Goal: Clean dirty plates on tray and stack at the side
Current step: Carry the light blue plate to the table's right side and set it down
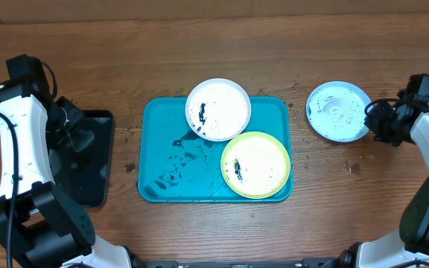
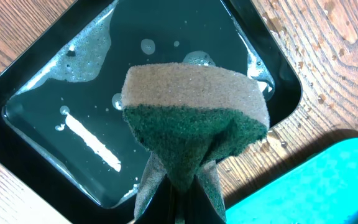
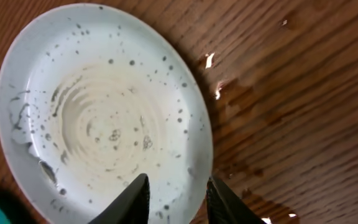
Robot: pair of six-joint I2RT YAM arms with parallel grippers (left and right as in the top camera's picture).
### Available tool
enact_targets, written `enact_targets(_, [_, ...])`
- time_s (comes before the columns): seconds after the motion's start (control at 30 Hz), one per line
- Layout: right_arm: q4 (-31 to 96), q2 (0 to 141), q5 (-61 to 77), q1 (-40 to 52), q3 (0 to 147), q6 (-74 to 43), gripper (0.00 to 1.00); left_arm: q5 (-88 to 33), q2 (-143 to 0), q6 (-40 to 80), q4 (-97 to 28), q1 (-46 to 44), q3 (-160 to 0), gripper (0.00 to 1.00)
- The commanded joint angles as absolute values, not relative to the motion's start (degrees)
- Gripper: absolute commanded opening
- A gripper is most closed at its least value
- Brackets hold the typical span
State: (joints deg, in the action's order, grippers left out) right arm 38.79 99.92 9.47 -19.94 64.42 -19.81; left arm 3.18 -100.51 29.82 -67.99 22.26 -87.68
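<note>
The right gripper grabs the white plate's rim (image 1: pixel 248 109) on the side toward the light blue plate (image 1: pixel 334 112) next. The plate's smeared side stays free for sponge cleaning.
The turquoise tray (image 1: pixel 162 149) lies mid-table. A white plate (image 1: pixel 226 104) with a dark smear rests on its far rim, and a yellow-green plate (image 1: pixel 263 160) with a dark smear sits on its right part. A light blue plate (image 1: pixel 334 112), speckled with dark spots, lies on the wood to the right; it also shows in the right wrist view (image 3: pixel 104 112). My right gripper (image 3: pixel 176 193) is open over that plate's edge, fingers apart and holding nothing. My left gripper (image 2: pixel 182 205) is shut on a green and tan sponge (image 2: pixel 194 118) above the black tray.
A black tray (image 2: pixel 48 81) holding soapy water sits at the left of the table, also in the overhead view (image 1: pixel 99 160). Water drops lie on the wood near the blue plate (image 3: pixel 219 90). A corner of the turquoise tray (image 2: pixel 309 186) shows in the left wrist view.
</note>
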Motion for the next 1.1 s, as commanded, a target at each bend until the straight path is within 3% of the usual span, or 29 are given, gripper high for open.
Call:
enact_targets(0.0, [40.25,98.98,18.04,-19.99,66.65,-19.00,0.33,2.92,-99.63,29.34,-67.81,22.48,-88.23,0.04])
enact_targets(0.17, [38.52,95.53,35.83,-16.93,69.17,-15.35,0.34,2.81,-99.63,29.34,-67.64,22.46,-88.23,0.04])
enact_targets(0.27, [34.17,94.50,37.30,-11.55,69.21,-15.40,0.37,1.02,-99.63,29.32,-66.96,22.46,-88.23,0.04])
enact_targets(0.4, [27.86,95.35,27.90,-1.26,68.97,-17.30,0.51,-0.05,-99.63,29.15,-65.95,22.48,-88.23,0.04])
enact_targets(0.63, [19.66,102.85,5.96,15.18,68.97,-24.93,0.64,-0.05,-99.63,28.23,-65.95,22.11,-88.16,0.04])
enact_targets(0.87, [11.99,110.63,4.54,21.98,68.97,-25.96,0.60,-0.08,-99.63,27.44,-64.84,22.04,-86.37,0.04])
enact_targets(0.97, [10.94,111.72,4.54,22.17,68.97,-25.98,0.53,-0.05,-99.66,27.35,-64.82,22.04,-86.30,0.04])
enact_targets(1.07, [10.55,112.71,4.51,22.17,68.97,-25.98,0.40,-0.05,-99.66,27.33,-64.71,22.04,-86.30,0.04])
